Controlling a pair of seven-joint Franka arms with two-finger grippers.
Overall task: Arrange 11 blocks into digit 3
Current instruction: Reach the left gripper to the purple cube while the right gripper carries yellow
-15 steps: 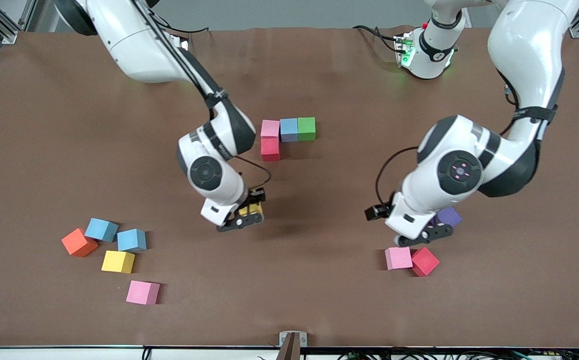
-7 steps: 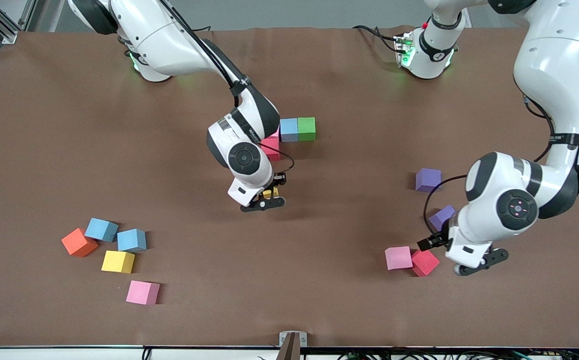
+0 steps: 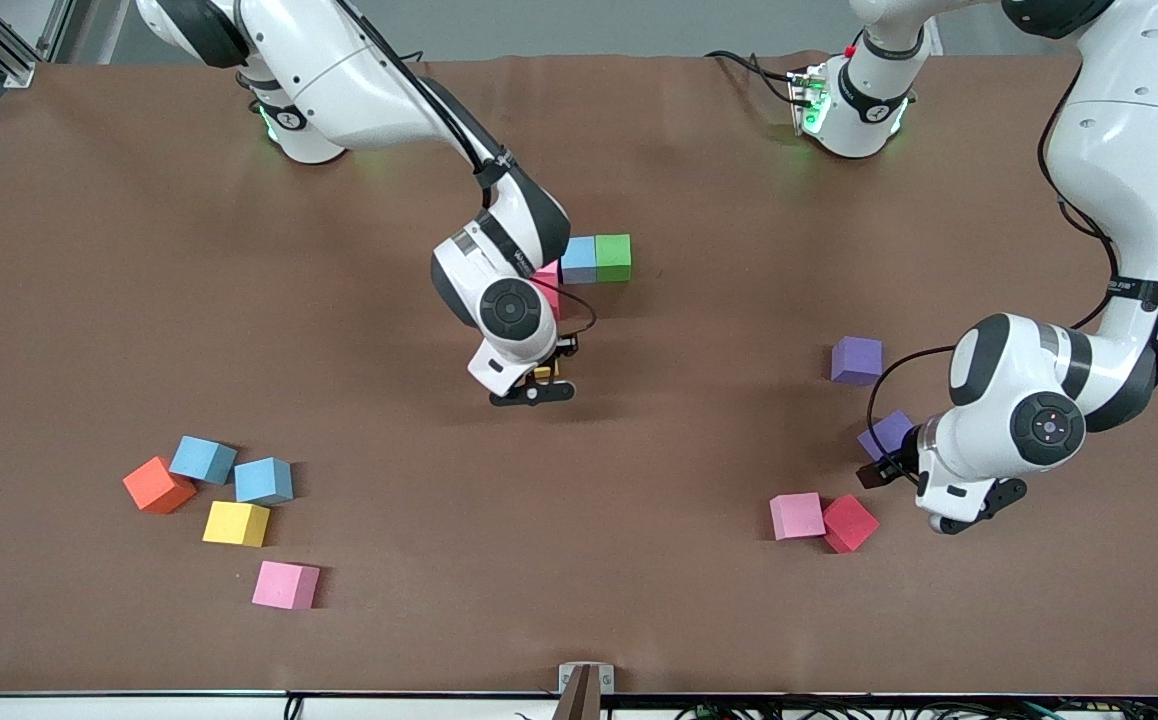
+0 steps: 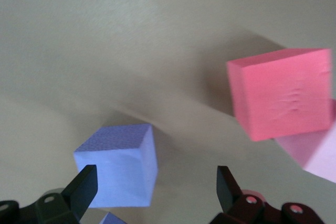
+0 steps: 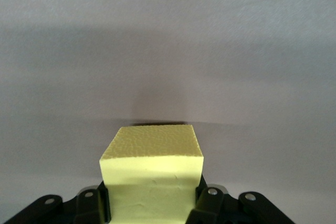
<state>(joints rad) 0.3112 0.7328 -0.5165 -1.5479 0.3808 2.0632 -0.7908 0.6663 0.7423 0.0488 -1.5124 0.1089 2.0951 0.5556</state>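
Observation:
It isn't time to close on the purple cube (image 3: 884, 433) yet: my left gripper's fingers are above the cube and would miss it if they closed now. My left gripper should first go lower.
My right gripper (image 3: 536, 385) is shut on a yellow cube (image 5: 152, 174), which hangs over the table just beside the started figure. That figure is a pink cube (image 3: 547, 272), a light blue cube (image 3: 579, 259) and a green cube (image 3: 613, 257) in a row, with a red cube (image 3: 549, 298) below the pink one; my right arm hides most of the pink and red ones. My left gripper (image 3: 969, 512) is open and holds nothing, beside a purple cube (image 4: 118, 163), a loose red cube (image 3: 849, 522) and a pink cube (image 3: 797, 516).
A second purple cube (image 3: 856, 360) lies farther from the front camera than the left gripper. Toward the right arm's end lie an orange cube (image 3: 158, 485), two blue cubes (image 3: 203, 459) (image 3: 263, 480), a yellow cube (image 3: 236, 523) and a pink cube (image 3: 285, 585).
My right arm has carried the yellow cube from mid-table up toward the figure. My left gripper has swung off the pink and red pair toward the left arm's end, uncovering both purple cubes.

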